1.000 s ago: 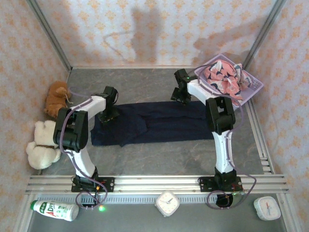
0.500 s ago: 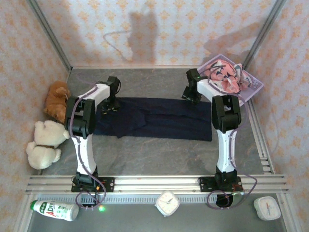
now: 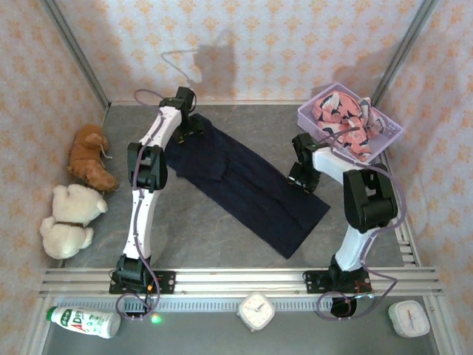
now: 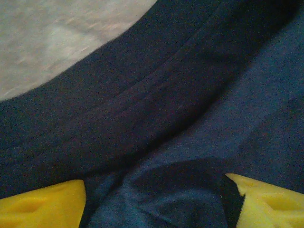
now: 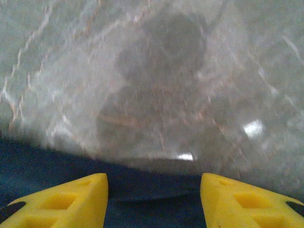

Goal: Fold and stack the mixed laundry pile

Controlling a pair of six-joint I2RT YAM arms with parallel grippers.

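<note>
The garment needs to be turned straight for folding, so my left gripper should next grip the navy garment's loose fold at its far end.
The dark navy garment lies flat and diagonal on the grey table, from far left to near right. My left gripper is over its far left end. In the left wrist view its yellow fingertips stand wide apart, open, with a loose navy fold between them. My right gripper is at the garment's right edge. Its jaws are apart over the flat cloth edge, with bare table beyond. The salmon-pink shark-print garment lies bunched in the lavender basket.
A brown plush and a cream plush sit by the left wall. Beyond the near rail lie a bottle and two clocks. The walls close in the back and both sides.
The navy garment turned from lying across the table to a diagonal. My left gripper moved to the far end and opened wider. My right gripper moved nearer and rightward.
</note>
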